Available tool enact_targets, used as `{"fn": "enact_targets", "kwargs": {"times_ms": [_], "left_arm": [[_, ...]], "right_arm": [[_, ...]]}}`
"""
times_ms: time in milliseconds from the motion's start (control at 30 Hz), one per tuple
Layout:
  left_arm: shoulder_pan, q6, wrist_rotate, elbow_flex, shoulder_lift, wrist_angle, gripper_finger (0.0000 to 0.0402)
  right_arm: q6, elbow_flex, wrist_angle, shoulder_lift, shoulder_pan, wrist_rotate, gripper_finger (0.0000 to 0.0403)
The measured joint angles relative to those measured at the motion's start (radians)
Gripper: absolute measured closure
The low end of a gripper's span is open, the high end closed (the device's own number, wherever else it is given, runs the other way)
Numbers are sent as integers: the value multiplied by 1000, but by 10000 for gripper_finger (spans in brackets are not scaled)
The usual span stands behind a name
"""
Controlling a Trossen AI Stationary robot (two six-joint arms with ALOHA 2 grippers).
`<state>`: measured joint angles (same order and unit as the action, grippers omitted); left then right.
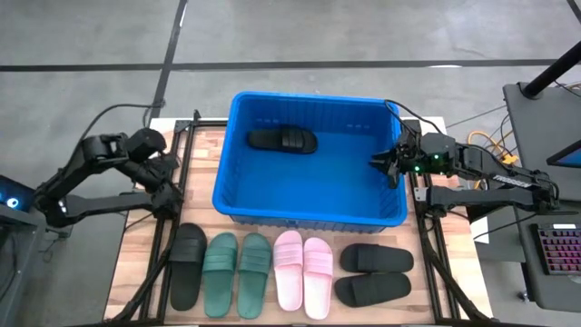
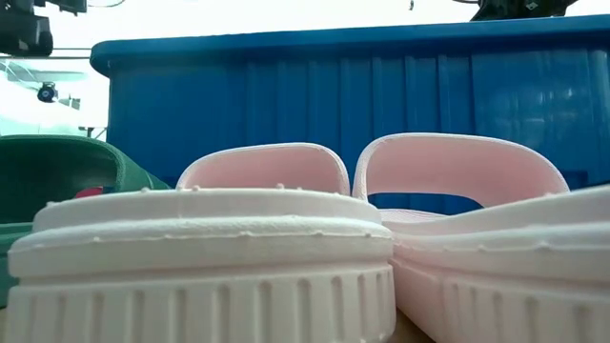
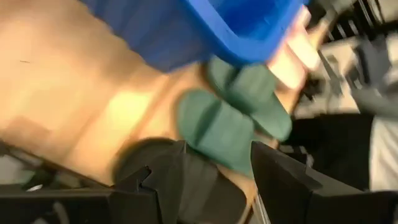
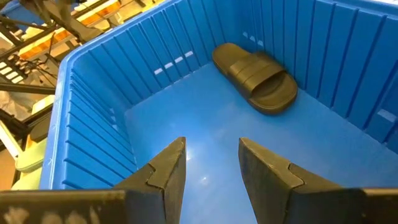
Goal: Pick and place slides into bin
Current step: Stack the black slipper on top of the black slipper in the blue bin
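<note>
I need to grab the lone black slide with my left gripper next, by its strap, to place it in the blue bin.
The blue bin stands mid-table with one black slide lying on its floor at the far left; the slide also shows in the right wrist view. Along the near edge lie a black slide, a green pair, a pink pair and two more black slides. My left gripper is open left of the bin, over the table just beyond the lone black slide. My right gripper is open and empty over the bin's right wall, its fingers pointing into the bin.
The low view looks past the pink pair at the bin's near wall, with a green slide at left. Black frame rails run along both sides of the bin. A keyboard sits off the table to the right.
</note>
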<state>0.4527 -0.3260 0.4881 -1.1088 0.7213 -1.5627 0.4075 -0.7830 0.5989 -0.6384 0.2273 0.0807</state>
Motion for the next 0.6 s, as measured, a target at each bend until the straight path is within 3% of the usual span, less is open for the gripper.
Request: {"fn": "enact_targets", "kwargs": {"times_ms": [367, 600], "left_arm": [[-47, 175, 67, 138, 64, 13, 235], [-59, 98, 74, 220, 22, 21, 235]], "right_arm": [[3, 0, 29, 0, 0, 0, 264], [24, 1, 30, 0, 0, 5, 264]]}}
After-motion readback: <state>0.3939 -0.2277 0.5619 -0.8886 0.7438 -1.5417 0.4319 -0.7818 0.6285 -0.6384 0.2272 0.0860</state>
